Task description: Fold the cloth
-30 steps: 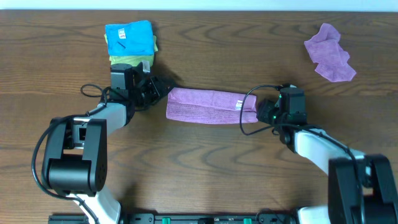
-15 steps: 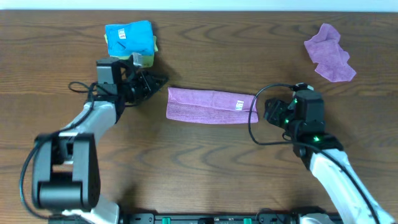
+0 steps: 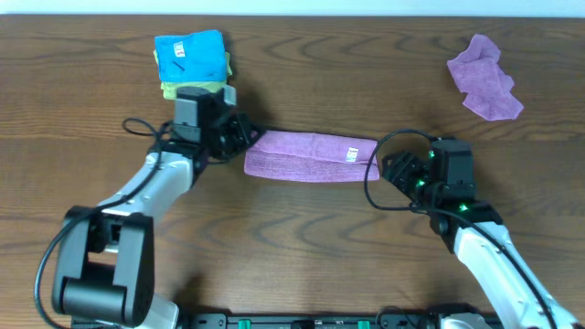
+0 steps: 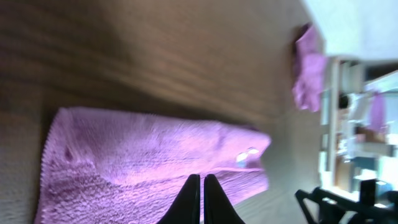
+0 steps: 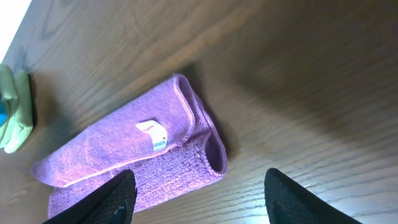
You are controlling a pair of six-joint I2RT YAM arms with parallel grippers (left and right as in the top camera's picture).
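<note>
My right gripper is to grab the cloth next by its short end (image 3: 375,163) near the white tag (image 3: 351,153), layers together. It should then fold the cloth toward the opposite end.
The cloth (image 3: 306,155) is a lilac towel folded into a long strip at the table's middle, its white tag (image 3: 351,153) near the right end. It also shows in the left wrist view (image 4: 149,165) and the right wrist view (image 5: 124,162). My left gripper (image 3: 247,137) is shut and empty, its tips (image 4: 201,186) just over the cloth's left end. My right gripper (image 3: 391,169) is open and empty, just right of the cloth's right end; its fingers (image 5: 199,199) straddle that end.
A crumpled second purple cloth (image 3: 484,78) lies at the far right. Folded blue (image 3: 189,53) and yellow-green (image 3: 194,88) cloths are stacked at the far left, just behind the left arm.
My left gripper eased slightly to the left, then came back to the cloth's left end. My right gripper opened wider and rose just right of the cloth's right end.
</note>
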